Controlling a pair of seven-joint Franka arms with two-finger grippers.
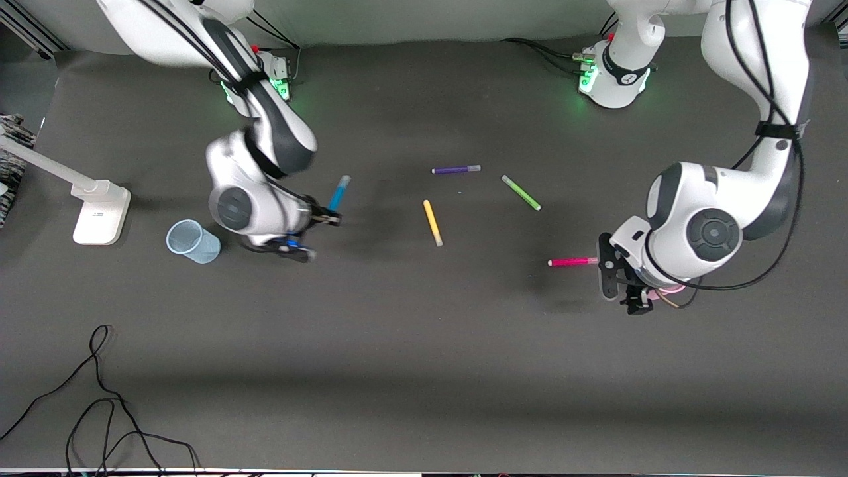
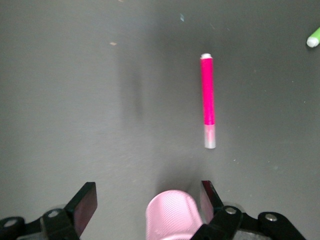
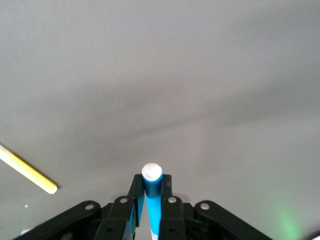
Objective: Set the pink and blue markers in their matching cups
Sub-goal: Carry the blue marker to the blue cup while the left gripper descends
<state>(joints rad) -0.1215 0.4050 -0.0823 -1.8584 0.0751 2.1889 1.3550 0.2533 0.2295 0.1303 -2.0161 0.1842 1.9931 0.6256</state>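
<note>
My left gripper grabs the magenta-pink marker by its clear end with the cap (image 2: 210,136) next, to place the marker in the light pink cup (image 2: 172,216).
My right gripper (image 1: 326,217) is shut on the sky-blue marker (image 1: 339,192) and holds it tilted above the table, beside the pale blue cup (image 1: 192,241). In the right wrist view the marker (image 3: 151,192) sticks out between the closed fingers of the gripper (image 3: 151,182). My left gripper (image 1: 635,298) is open over the light pink cup (image 1: 666,291), which the arm mostly hides. In the left wrist view the pink cup (image 2: 172,215) sits between the spread fingers of the gripper (image 2: 147,192), close to one finger (image 2: 209,197). The magenta-pink marker (image 1: 573,262) lies flat on the table next to it, also seen in the left wrist view (image 2: 208,97).
A purple marker (image 1: 456,169), a green marker (image 1: 521,192) and a yellow marker (image 1: 432,222) lie mid-table. A white stand (image 1: 99,212) is at the right arm's end of the table. A black cable (image 1: 99,397) lies near the table's front edge.
</note>
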